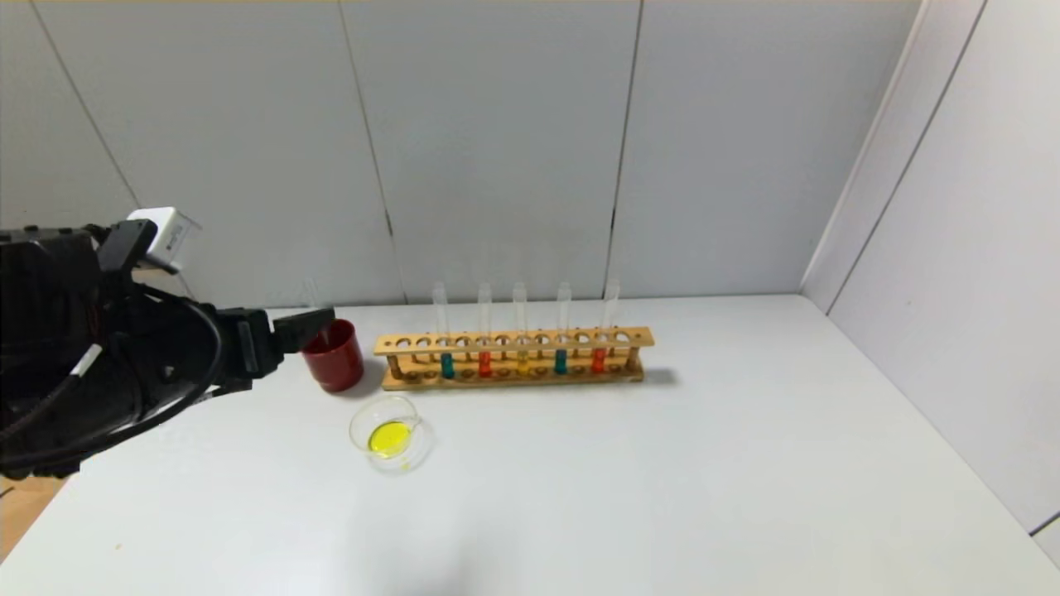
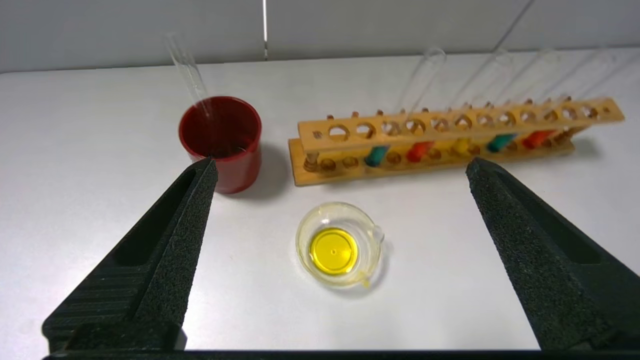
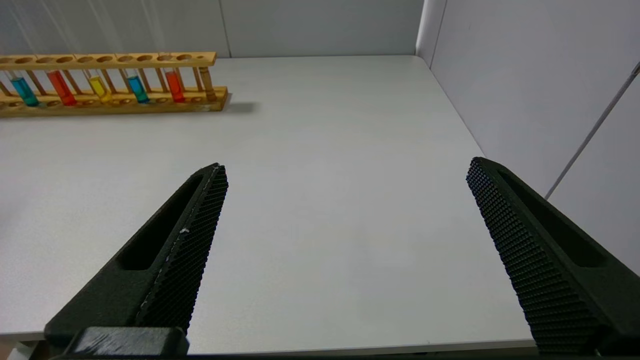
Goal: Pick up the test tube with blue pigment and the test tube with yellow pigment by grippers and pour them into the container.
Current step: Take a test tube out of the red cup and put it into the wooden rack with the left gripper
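My left gripper will next grab the blue test tube by its clear upper glass to pour from it, because the wooden rack is around the tube's lower half.
The wooden rack (image 1: 513, 341) holds several tubes. Two have blue-teal liquid (image 1: 447, 365) (image 1: 561, 362), and one between them has yellow liquid (image 1: 522, 365). The container (image 1: 389, 434), a clear glass dish with a lip, sits in front of the rack with yellow liquid in it. My left gripper (image 1: 319, 324) hovers by the red cup, open and empty. In the left wrist view the container (image 2: 335, 247) lies on the table beyond the open left gripper (image 2: 342, 165). My right gripper (image 3: 347, 166) is open and empty over bare table, far from the rack (image 3: 110, 60).
A dark red cup (image 1: 335, 358) stands left of the rack with an empty clear tube (image 2: 187, 75) leaning in it. Two red-liquid tubes (image 1: 484, 362) (image 1: 598, 360) also stand in the rack. Grey walls close the back and right side.
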Controlling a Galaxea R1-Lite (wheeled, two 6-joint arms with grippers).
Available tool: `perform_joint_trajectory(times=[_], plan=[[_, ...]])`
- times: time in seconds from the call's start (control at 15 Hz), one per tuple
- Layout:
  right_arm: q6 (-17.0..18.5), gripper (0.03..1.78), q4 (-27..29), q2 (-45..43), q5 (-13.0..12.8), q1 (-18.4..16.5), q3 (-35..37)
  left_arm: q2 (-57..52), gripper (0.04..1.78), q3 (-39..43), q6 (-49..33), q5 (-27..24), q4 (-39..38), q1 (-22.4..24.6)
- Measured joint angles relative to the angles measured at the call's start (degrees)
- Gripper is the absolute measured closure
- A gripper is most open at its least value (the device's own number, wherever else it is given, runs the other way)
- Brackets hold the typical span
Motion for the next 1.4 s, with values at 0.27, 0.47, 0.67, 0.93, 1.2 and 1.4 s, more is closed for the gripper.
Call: perform_joint_trajectory(times=[0.27,0.47,0.67,0.93,1.2,1.4], plan=[[0.0,0.06,0.0,0.0,0.0,0.0,0.0,2.3,0.07,3.9,0.1,0.1,-6.8,-3.2],[0.0,0.06,0.0,0.0,0.0,0.0,0.0,7.7,0.07,2.2,0.2,0.7,-10.0,-5.6],[0.0,0.06,0.0,0.0,0.0,0.0,0.0,15.4,0.07,-1.1,0.5,2.8,-16.0,-7.3],[0.0,0.06,0.0,0.0,0.0,0.0,0.0,25.1,0.07,-8.8,2.8,5.3,-18.7,-8.0],[0.0,0.06,0.0,0.0,0.0,0.0,0.0,32.7,0.07,-15.2,2.9,5.5,-17.9,-8.2],[0.0,0.06,0.0,0.0,0.0,0.0,0.0,36.9,0.07,-18.9,2.9,5.4,-16.5,-8.2]])
